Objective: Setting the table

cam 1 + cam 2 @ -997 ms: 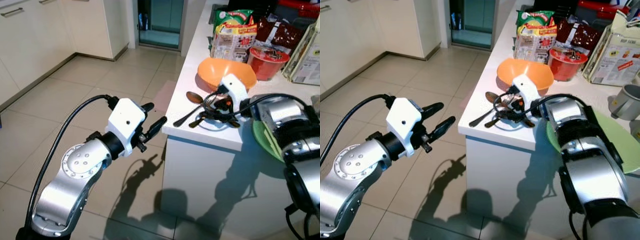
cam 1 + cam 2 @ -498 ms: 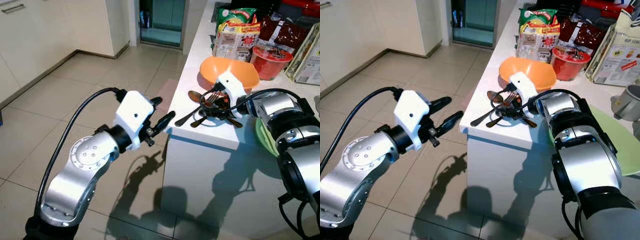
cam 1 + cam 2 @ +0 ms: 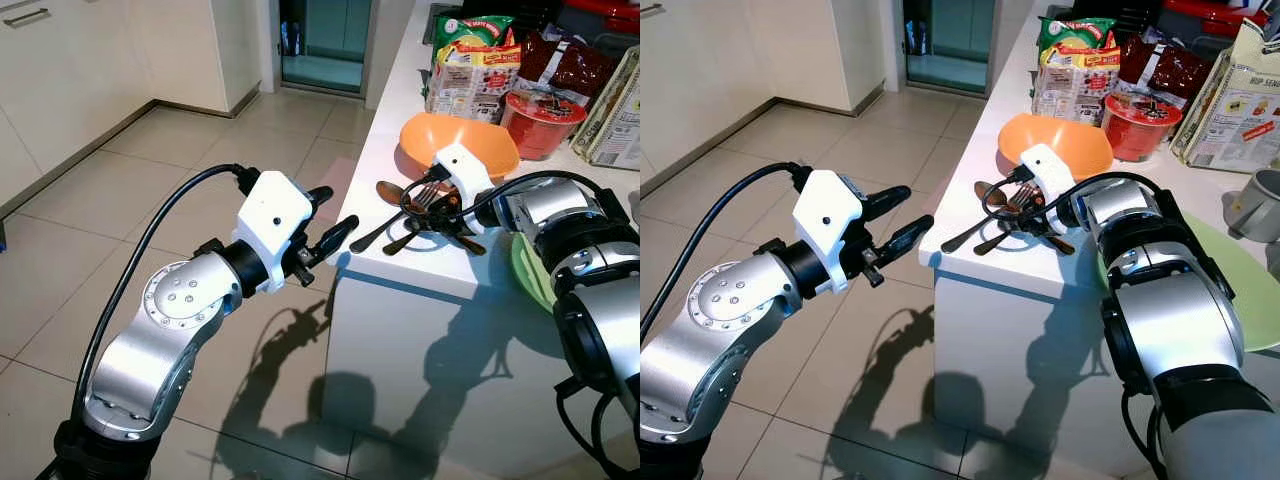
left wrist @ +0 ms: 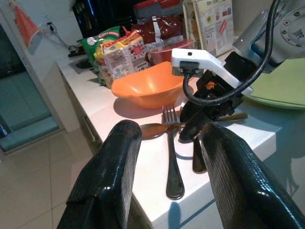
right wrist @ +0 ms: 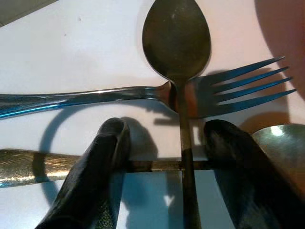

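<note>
My right gripper takes hold of the spoon by its thin handle (image 5: 185, 143) next, to set the spoon beside the plate.
Several pieces of dark cutlery lie crossed near the corner of the white counter (image 3: 400, 262): a spoon (image 5: 177, 33), a fork (image 5: 238, 86) and another spoon (image 3: 388, 192). My right gripper (image 3: 418, 218) is down on this pile, open. Its fingers (image 5: 109, 152) straddle the first spoon's thin handle without closing on it. An orange bowl (image 3: 458, 148) sits just behind. My left gripper (image 3: 338, 207) hovers open and empty in the air, off the counter's left edge, pointing at the fork (image 4: 172, 152).
A green plate (image 3: 1240, 290) lies on the counter beside my right forearm. Behind the bowl stand a red noodle cup (image 3: 542, 120), snack packets (image 3: 468, 60) and a carton; a grey mug (image 3: 1258, 205) stands by the plate. Tiled floor (image 3: 120, 200) spreads left of the counter.
My left arm has risen and reached closer to the counter's edge. The right gripper has stayed over the cutlery. The view shifted slightly.
</note>
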Robot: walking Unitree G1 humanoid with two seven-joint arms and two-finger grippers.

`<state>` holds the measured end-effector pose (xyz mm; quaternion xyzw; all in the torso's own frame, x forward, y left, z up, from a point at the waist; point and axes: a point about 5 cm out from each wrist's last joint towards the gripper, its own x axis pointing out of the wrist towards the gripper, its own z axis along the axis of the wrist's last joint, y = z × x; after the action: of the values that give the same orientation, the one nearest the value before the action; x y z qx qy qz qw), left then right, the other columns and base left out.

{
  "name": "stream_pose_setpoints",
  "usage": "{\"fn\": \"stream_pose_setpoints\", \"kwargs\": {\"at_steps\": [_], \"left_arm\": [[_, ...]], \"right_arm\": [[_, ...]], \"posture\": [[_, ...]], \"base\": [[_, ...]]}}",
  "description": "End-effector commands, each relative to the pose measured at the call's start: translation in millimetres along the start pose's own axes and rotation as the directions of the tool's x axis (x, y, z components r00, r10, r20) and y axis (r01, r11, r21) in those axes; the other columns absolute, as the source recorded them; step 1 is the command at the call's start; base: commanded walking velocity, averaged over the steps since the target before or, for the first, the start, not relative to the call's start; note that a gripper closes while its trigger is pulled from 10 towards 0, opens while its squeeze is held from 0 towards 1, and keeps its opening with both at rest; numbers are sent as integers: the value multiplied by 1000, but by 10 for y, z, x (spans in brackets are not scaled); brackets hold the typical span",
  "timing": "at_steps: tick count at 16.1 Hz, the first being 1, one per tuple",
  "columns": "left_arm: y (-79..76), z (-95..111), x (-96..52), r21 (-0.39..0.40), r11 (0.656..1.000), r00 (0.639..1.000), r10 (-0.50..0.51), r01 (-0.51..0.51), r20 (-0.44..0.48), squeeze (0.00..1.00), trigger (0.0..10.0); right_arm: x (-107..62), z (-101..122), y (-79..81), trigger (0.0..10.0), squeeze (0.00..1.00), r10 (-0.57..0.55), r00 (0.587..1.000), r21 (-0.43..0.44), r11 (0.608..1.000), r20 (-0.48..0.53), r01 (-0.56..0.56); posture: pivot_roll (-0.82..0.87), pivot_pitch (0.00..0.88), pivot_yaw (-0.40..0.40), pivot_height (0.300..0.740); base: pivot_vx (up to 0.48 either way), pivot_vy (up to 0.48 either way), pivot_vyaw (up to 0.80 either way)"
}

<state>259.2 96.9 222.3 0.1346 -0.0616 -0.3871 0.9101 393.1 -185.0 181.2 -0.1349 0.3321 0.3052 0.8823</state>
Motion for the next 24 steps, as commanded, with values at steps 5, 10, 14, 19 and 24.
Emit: {"fn": "stream_pose_setpoints", "kwargs": {"at_steps": [5, 10, 14, 19, 24], "left_arm": [[-48, 15, 12, 0, 999, 999, -49, 49, -11, 0, 10000], [-65, 15, 0, -5, 998, 998, -65, 65, -12, 0, 10000], [-57, 12, -12, -4, 998, 998, -65, 65, -12, 0, 10000], [-21, 15, -8, 4, 998, 998, -57, 57, -12, 0, 10000], [-18, 22, -2, 1, 998, 998, -56, 56, -6, 0, 10000]], "right_arm": [[10, -47, 9, 0, 0, 19, 1000, 61, 998, -9, -18], [10, -76, -3, 0, 0, 9, 1000, 54, 999, -22, -8], [13, -80, -11, 0, 0, -7, 1000, 33, 999, -29, 8], [-14, 55, -1, 0, 0, 7, 999, 14, 1000, 36, -8], [-152, 320, 2, 0, 0, 71, 989, 0, 997, 127, -71]], "posture": [[-7, 12, -16, 740], [-7, 2, -19, 740], [-6, 0, -19, 740], [-3, 0, -18, 740], [-5, 0, -16, 740]], "base": [[0, 0, 0], [0, 0, 0], [0, 0, 0], [0, 0, 0], [0, 0, 0]]}}
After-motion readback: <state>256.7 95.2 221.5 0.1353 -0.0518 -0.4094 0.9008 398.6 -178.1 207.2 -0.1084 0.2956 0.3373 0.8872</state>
